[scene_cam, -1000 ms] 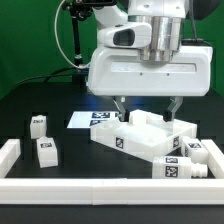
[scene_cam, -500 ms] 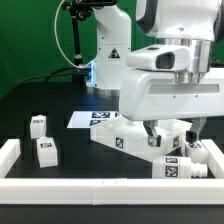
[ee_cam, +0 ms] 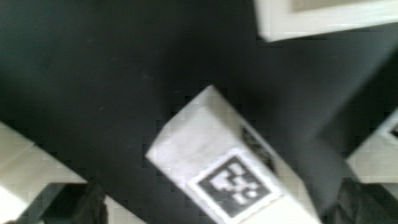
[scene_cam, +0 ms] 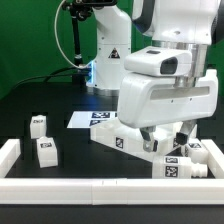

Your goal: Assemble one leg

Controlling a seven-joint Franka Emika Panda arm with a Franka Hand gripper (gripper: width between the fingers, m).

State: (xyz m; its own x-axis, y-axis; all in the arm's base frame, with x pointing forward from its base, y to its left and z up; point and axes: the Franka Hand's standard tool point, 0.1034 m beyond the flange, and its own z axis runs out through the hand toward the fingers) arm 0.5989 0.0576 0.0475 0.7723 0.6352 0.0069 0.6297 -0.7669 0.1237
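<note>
The leg is lying on its side, and the gripper should pick it up next by its square tagged body (scene_cam: 170, 170) to carry it to the other side of the white rimmed panel (scene_cam: 128, 136), near the two legs there.
Several white legs with black-and-white tags lie on the black table. Two lie flat at the exterior view's left (scene_cam: 38, 125) (scene_cam: 46, 152). Two lie at the right front, one leg (scene_cam: 176, 169) on its side and another leg (scene_cam: 206, 152) beside it. My gripper (scene_cam: 167, 140) hangs open just above the leg lying on its side, holding nothing. In the wrist view that leg (ee_cam: 210, 155) lies slanted between my spread fingers (ee_cam: 68, 206), with its tag facing the camera. The large white rimmed panel (scene_cam: 128, 136) lies just behind the gripper.
The marker board (scene_cam: 84, 120) lies flat behind the panel. A low white rail (scene_cam: 90, 189) runs along the table's front, with a corner piece (scene_cam: 8, 152) at the exterior view's left. The arm's base (scene_cam: 108, 60) stands at the back.
The gripper has moved from above the panel to the exterior view's right and forward, over the legs at the right front. It stays open. The parts on the table have not moved.
</note>
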